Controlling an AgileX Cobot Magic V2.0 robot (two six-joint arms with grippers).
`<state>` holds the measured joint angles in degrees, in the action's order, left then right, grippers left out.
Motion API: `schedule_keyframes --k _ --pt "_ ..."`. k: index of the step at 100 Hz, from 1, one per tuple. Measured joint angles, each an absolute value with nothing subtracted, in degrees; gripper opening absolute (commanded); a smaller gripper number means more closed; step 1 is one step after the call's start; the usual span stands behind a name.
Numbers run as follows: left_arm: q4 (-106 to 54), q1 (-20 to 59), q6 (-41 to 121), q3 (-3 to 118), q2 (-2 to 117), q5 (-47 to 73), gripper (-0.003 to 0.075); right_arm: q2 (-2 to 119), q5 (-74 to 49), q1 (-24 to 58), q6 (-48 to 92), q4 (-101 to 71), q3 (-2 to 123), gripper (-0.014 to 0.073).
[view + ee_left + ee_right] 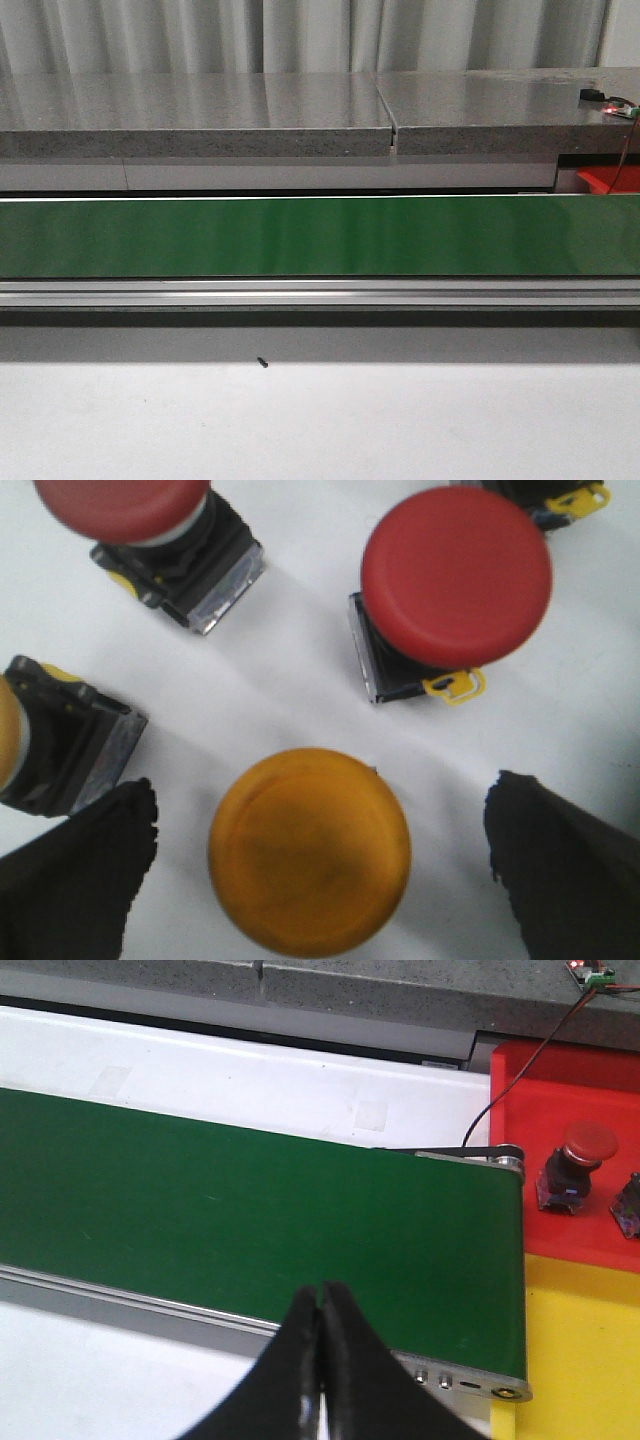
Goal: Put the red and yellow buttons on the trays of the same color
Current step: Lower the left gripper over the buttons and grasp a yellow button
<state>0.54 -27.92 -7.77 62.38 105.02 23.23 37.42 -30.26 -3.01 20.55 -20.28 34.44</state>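
Note:
The button would be caught if my left gripper closed now, so it should close, because the yellow cap (310,852) is level between its fingers in the left wrist view.
In the left wrist view my left gripper (320,825) is open just above a yellow button (310,852), one finger on each side and neither touching it. Two red buttons (455,578) (125,502) and part of another yellow button (10,742) stand around it on the white surface. My right gripper (322,1295) is shut with nothing in it, over the near edge of the green conveyor belt (250,1220). Beyond the belt's end lie the red tray (600,1230), holding a red button (572,1165), and the yellow tray (585,1350). Neither gripper appears in the front view.
The green belt (320,236) spans the front view, with a grey stone counter (300,110) behind it and white table in front. A corner of the red tray (605,180) peeks out at right. A second dark button base (630,1205) sits at the red tray's edge.

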Motion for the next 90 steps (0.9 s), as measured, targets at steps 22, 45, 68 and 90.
schedule_keyframes --k 22,45,68,90 --pt "0.5 -27.9 -7.7 62.4 105.3 21.7 0.0383 37.4 -30.3 -3.0 20.6 -20.3 34.4 -0.0068" --pt "0.5 -27.9 -7.6 62.4 105.3 21.1 0.0099 37.4 -30.3 -3.0 20.6 -20.3 34.4 -0.0068" --pt "0.5 -27.9 -7.6 62.4 104.7 22.7 0.0001 37.4 -30.3 -3.0 20.6 -20.3 34.4 -0.0068" --pt "0.0 -27.9 -7.6 62.4 98.2 25.4 -0.0002 37.4 -30.3 -3.0 20.6 -20.3 34.4 -0.0068"
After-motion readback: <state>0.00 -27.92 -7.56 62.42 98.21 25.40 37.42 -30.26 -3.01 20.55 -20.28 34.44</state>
